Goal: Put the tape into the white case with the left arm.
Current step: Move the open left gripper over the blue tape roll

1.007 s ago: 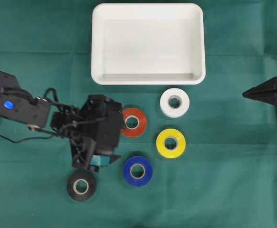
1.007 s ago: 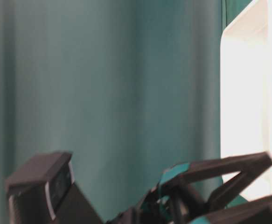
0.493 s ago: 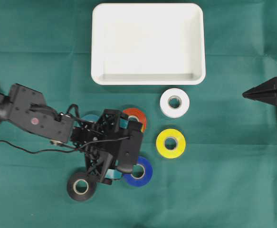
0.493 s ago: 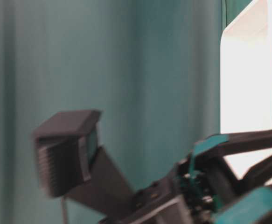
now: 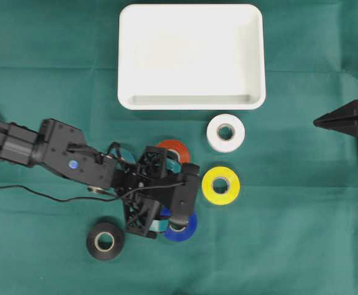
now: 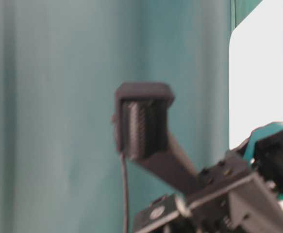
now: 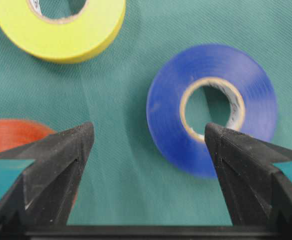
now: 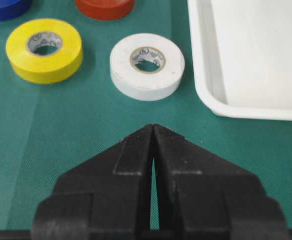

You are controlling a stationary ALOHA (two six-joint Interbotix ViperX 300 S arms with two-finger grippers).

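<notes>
My left gripper's right fingertip hangs above the blue roll's rim point(image 7: 163, 107), so it is too early to close; the gripper lowers first, then closes on it.
The white case point(image 5: 191, 103) lies empty at the back of the green cloth. Six tape rolls lie in front of it: white point(image 5: 225, 133), yellow point(image 5: 221, 185), orange point(image 5: 174, 148), blue point(image 5: 183, 229), black and a teal one mostly hidden under the left arm. My left gripper point(image 5: 177, 195) hovers open between the orange and blue rolls and hides part of both. In the left wrist view the gripper point(image 7: 148, 129) holds nothing. Its right fingertip point(image 7: 221, 142) overlaps the near rim of the blue roll point(image 7: 213, 107), and the orange roll point(image 7: 5, 135) sits behind the left finger. My right gripper point(image 8: 152, 126) is shut and empty.
The right gripper point(image 5: 319, 121) rests at the far right edge, away from the rolls. The left arm's thin black cable point(image 5: 37, 192) trails across the cloth at the left. The table-level view shows only the blurred left arm point(image 6: 146, 126) and the case's side point(image 6: 258, 73).
The left arm has reached rightward. Its open gripper moved from left of the orange roll to over the gap between the orange and blue rolls. The rolls and the right arm have not moved.
</notes>
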